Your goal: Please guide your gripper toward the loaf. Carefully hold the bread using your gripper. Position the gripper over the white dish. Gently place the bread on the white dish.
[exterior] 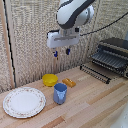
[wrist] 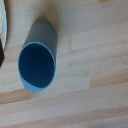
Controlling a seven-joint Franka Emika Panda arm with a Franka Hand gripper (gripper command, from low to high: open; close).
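Observation:
My gripper grabs the small orange-brown bread around its middle (exterior: 69, 82) next. Then it sets the bread on the white dish (exterior: 24, 101).
The loaf (exterior: 69, 82) is a small oblong orange-brown piece lying on the wooden table, right of the yellow bowl and behind the blue cup. The white dish (exterior: 24, 101), large and flat with a faint floral rim, sits at the exterior view's left front. My gripper (exterior: 61, 52) hangs high above the table, roughly over the bowl and bread, with its two dark-blue fingers apart and nothing between them. The wrist view is mostly bare wooden table, with the blue cup (wrist: 37, 62) seen from above left of centre. A sliver of the white dish (wrist: 2, 22) shows at the frame's edge.
A small yellow bowl (exterior: 49, 79) stands behind the blue cup (exterior: 60, 93). A dark toaster oven (exterior: 114, 56) with an open wire rack takes up the exterior view's right. A woven screen backs the table.

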